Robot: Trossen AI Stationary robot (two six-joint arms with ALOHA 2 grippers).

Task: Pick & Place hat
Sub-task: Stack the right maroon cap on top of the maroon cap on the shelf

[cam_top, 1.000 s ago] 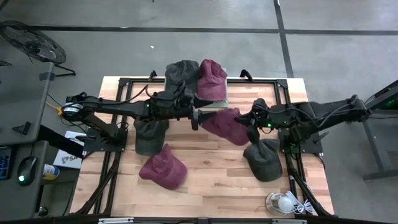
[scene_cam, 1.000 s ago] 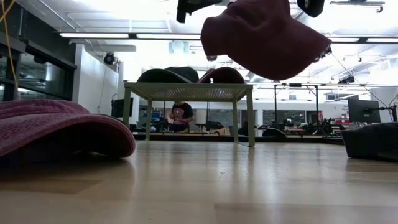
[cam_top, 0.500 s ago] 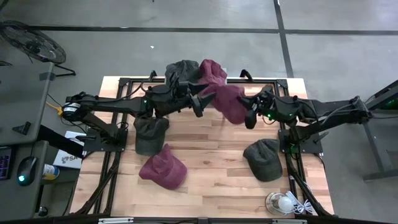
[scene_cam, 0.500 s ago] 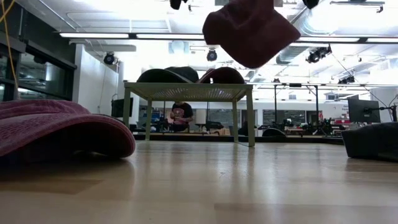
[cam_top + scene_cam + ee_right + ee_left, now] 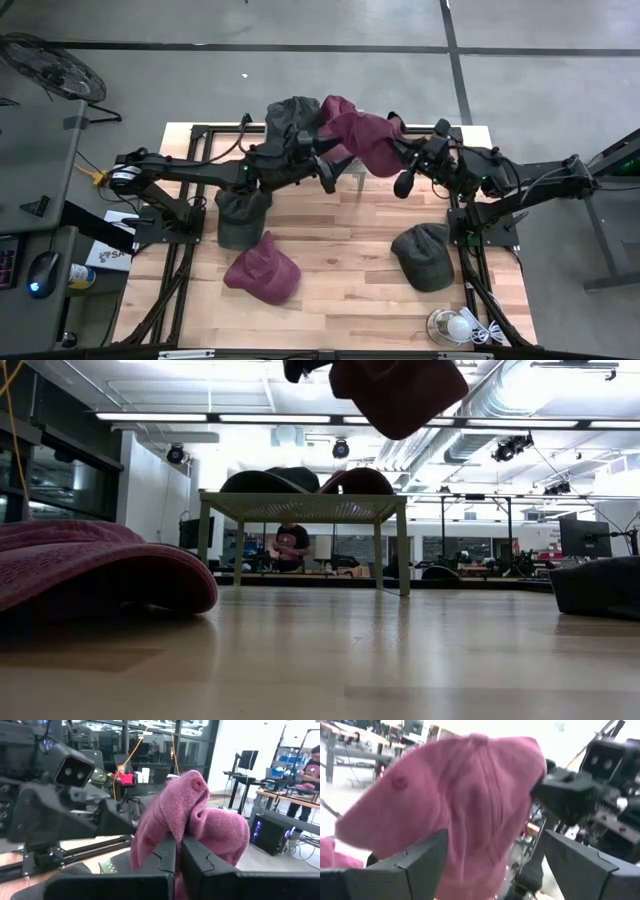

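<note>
I will next grip the hat's top (image 5: 475,820) with my left gripper, so that I can hand over the maroon hat for placing.
A maroon hat (image 5: 362,140) hangs in the air over the near edge of a small raised stand (image 5: 300,506) at the far side of the table. My right gripper (image 5: 398,158) is shut on it from the right. My left gripper (image 5: 322,162) is open at the hat's left side; in the left wrist view its fingers (image 5: 422,862) stand on either side of the hat (image 5: 465,805). A grey hat (image 5: 290,115) and another maroon hat (image 5: 338,106) rest on top of the stand. My right gripper (image 5: 178,845) pinches a bunched fold of the hat's maroon cloth (image 5: 175,815) between its two shut fingers, coming level from the table's right. The hat is lifted clear and droops slack toward the left arm. My left gripper: whether its open fingers touch the hat, I cannot tell.
On the table lie a grey hat (image 5: 240,215) under the left arm, a maroon hat (image 5: 262,268) near the front and a grey hat (image 5: 425,255) on the right. A round white object (image 5: 455,325) sits at the near right corner. Bare wood lies in the middle.
Both grippers have moved up and toward the table's far edge together, the right one carrying the maroon hat. The hat has gone from above the table's middle to the stand's near side, and in the low view it has risen almost out of the top.
</note>
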